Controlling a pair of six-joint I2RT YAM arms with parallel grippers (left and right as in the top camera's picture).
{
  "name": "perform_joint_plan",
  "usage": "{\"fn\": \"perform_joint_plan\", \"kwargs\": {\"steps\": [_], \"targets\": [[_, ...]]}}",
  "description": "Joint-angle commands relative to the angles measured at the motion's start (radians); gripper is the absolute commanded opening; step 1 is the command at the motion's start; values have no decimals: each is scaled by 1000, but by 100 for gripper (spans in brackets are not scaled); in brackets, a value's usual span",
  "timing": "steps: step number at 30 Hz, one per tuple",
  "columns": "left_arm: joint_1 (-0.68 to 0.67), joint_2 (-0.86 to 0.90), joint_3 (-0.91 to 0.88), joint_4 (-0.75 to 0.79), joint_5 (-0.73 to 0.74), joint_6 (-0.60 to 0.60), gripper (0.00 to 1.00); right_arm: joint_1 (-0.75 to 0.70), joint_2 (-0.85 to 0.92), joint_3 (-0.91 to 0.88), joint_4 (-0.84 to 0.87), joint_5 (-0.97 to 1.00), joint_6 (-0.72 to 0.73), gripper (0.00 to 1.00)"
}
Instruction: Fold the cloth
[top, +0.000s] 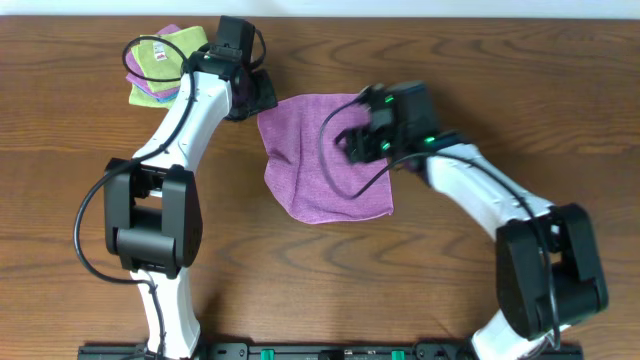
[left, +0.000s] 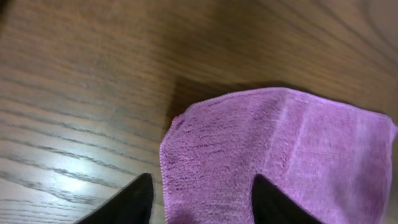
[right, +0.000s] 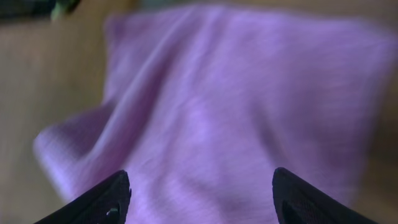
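The robot should next grab the cloth by its far corner (top: 264, 116) (left: 180, 132) with its left gripper to spread the cloth for folding. The cloth's other far corner is for the right gripper to take.
The cloth (top: 322, 175) is a lilac towel lying on the wooden table near the middle, roughly square with a rumpled left side. My left gripper (top: 264, 96) hovers at its far left corner. In the left wrist view that gripper (left: 202, 200) is open, with the cloth (left: 280, 149) and its left edge between the two dark fingertips and nothing pinched. My right gripper (top: 352, 142) hangs over the cloth's upper right part. Seen from the right wrist, it (right: 202, 194) is partly open above the blurred cloth (right: 236, 93).
A small pile of other cloths (top: 160, 62), lime-green on top of purple, lies at the far left behind the left arm. Bare wooden table (top: 500, 70) surrounds the towel. The arm bases stand at the near edge.
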Motion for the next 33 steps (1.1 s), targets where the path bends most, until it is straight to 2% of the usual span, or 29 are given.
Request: {"fn": "perform_joint_plan", "kwargs": {"steps": [1,10,15,19,26,28,33], "targets": [[3,66,3,-3,-22,-55,61,-53,33,8,37,0,37,73],[3,147,3,44,-21,-82,62,-85,237,208,26,-12,40,72],[3,188,3,74,3,-120,61,-105,271,274,-15,-11,39,71],[3,208,3,95,16,-128,49,-124,273,274,-20,-11,39,70],[3,223,3,135,61,-143,13,-136,321,274,-12,-24,56,70],[3,223,3,135,61,-143,6,-136,338,274,-5,-29,68,70],[3,223,3,135,70,-143,6,-136,367,274,31,-27,99,71]]}}
